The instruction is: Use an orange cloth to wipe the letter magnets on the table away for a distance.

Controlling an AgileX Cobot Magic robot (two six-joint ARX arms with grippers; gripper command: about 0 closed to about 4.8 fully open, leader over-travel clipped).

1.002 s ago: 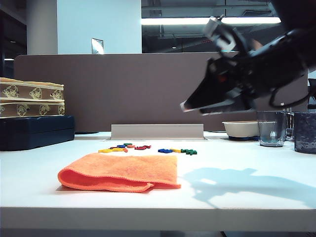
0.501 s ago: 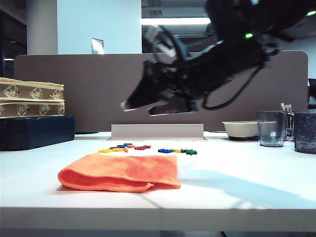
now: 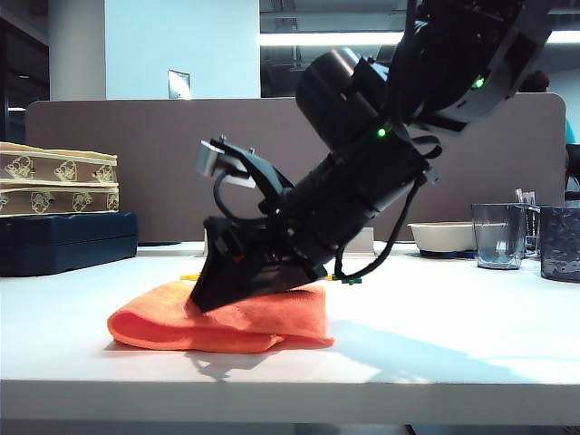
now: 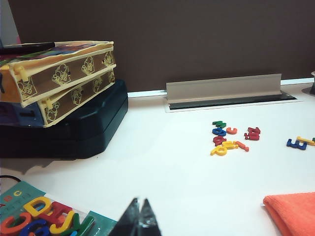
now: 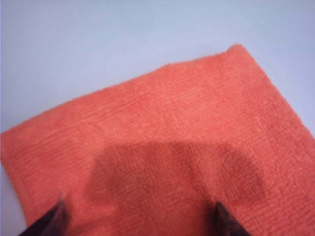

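My right gripper takes hold of the orange cloth by the fold in its top layer next, to wipe the letter magnets away.
The orange cloth lies folded on the white table near its front edge. My right gripper has come down from the right onto the cloth's top. In the right wrist view the orange cloth fills the picture, and the right gripper stands open with its fingertips wide apart over the fabric. The letter magnets lie scattered behind the cloth; the arm hides most of them in the exterior view. My left gripper is shut and empty, held well above the table to the left of the orange cloth.
Two patterned boxes are stacked on a dark case at the left. A brown divider with a silver cable tray runs along the back. A bowl and glass cups stand at the right. A teal pack of letters lies beside the left gripper.
The right arm has swung from high on the right down and leftward onto the orange cloth, its jaws opening wider on the way. The cloth and magnets have not moved.
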